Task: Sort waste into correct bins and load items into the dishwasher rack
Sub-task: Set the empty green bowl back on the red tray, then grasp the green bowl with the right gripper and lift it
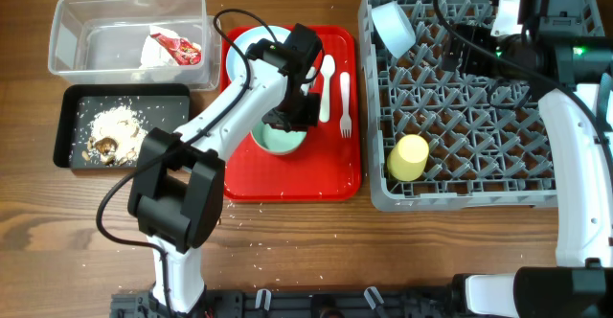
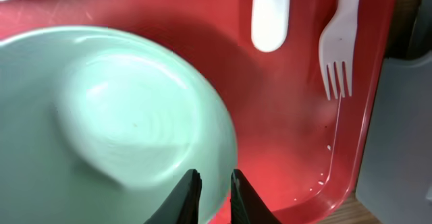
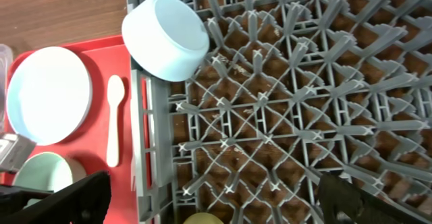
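Observation:
The pale green bowl's body should stay free to load into the rack (image 1: 479, 117) (image 3: 290, 109), so my right gripper needs to pinch the bowl's rim on its rack-facing side next.
My left gripper (image 1: 288, 117) (image 2: 214, 185) is shut on the right rim of the pale green bowl (image 1: 279, 142) (image 2: 115, 116), which sits on the red tray (image 1: 287, 186). The pale blue plate (image 1: 244, 52) (image 3: 48, 94), white spoon (image 1: 327, 80) (image 2: 271, 15) and fork (image 1: 345, 102) (image 2: 339, 42) lie on the same tray. The grey dishwasher rack (image 1: 479, 117) (image 3: 290, 109) holds the pale blue bowl (image 1: 394, 28) (image 3: 167, 37) tilted at its far left corner and the yellow cup (image 1: 409, 157). My right gripper (image 1: 466, 50) (image 3: 216, 200) hangs wide open and empty over the rack.
The clear tub (image 1: 86, 26) at the far left holds the red-and-white wrapper (image 1: 175, 48). The black tray (image 1: 69, 131) in front of it holds beige food scraps (image 1: 115, 128). Crumbs lie on the wooden table near the tray's front.

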Controlling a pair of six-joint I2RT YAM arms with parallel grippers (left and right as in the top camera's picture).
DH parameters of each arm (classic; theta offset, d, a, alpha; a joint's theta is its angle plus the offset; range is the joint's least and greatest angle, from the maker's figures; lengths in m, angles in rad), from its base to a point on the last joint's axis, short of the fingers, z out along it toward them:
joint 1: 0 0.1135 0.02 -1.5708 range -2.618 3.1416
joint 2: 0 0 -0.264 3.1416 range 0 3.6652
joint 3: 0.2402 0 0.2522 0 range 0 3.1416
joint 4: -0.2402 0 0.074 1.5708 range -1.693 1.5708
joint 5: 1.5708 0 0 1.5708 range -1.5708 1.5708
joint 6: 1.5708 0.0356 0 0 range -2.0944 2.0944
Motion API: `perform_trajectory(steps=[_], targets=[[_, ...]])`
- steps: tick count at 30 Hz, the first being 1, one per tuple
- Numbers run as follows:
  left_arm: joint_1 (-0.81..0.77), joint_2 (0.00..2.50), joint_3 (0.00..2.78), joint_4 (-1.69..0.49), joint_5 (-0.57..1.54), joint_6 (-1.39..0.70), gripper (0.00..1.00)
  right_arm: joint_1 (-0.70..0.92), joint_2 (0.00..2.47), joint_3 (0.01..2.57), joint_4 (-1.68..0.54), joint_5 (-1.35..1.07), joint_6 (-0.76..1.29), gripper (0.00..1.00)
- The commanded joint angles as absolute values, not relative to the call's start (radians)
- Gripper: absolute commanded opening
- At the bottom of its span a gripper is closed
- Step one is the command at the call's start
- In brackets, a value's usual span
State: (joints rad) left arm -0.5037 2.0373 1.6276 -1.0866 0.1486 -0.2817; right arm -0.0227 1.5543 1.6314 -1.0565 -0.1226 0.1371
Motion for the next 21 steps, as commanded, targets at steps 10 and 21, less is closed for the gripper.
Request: perform_trajectory(steps=[10,21], targets=[[-0.075,1.825,1.861,-1.326,0.19,-0.318,0.26,0.312,1.736,1.628,-0.921,-0.337,0.273,0.85],[0.123,1.818,1.861,-1.344,0.154,-0.319,0.67,0.53,2.095,1.628,-0.867,-0.285,0.287,0.63]])
